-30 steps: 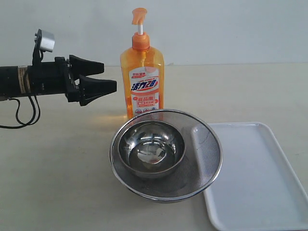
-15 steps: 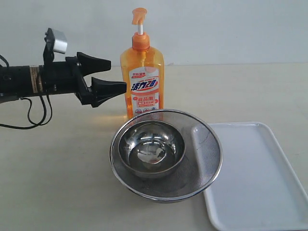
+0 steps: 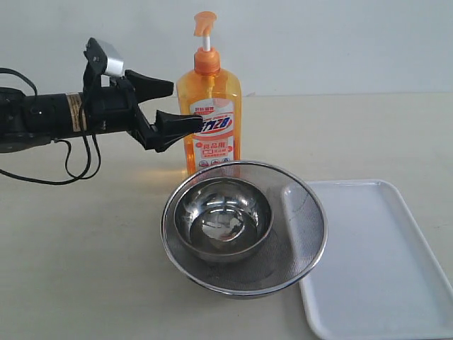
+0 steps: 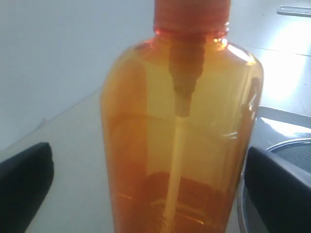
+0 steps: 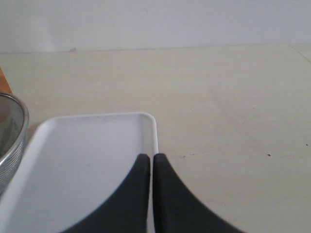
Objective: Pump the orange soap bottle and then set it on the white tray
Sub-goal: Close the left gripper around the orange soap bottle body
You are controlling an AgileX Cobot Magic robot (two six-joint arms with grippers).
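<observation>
The left gripper takes hold of the orange soap bottle by its body [image 3: 210,120] next, to carry the bottle to the white tray [image 3: 375,262].
The orange soap bottle [image 3: 209,113] stands upright at the back of the table, its pump head [image 3: 204,25] raised. My left gripper [image 3: 185,105] comes in from the left at the height of the bottle's label, open wide. In the left wrist view the bottle [image 4: 180,121] fills the space between the two black fingers [image 4: 24,187], with gaps at its sides. The white tray [image 3: 375,262] lies at the front right. My right gripper [image 5: 148,159] hovers shut over the tray's rim [image 5: 154,131], with nothing in it; it is outside the exterior view.
A steel mesh strainer bowl [image 3: 301,237] sits directly in front of the bottle with a smaller steel bowl [image 3: 223,212] inside it; its rim touches the tray's left edge. The left arm's cable [image 3: 71,170] hangs low over the table.
My left arm has moved right and slightly up, from well left of the bottle to having its open fingers around the bottle's side. Bottle, bowls and tray have not moved.
</observation>
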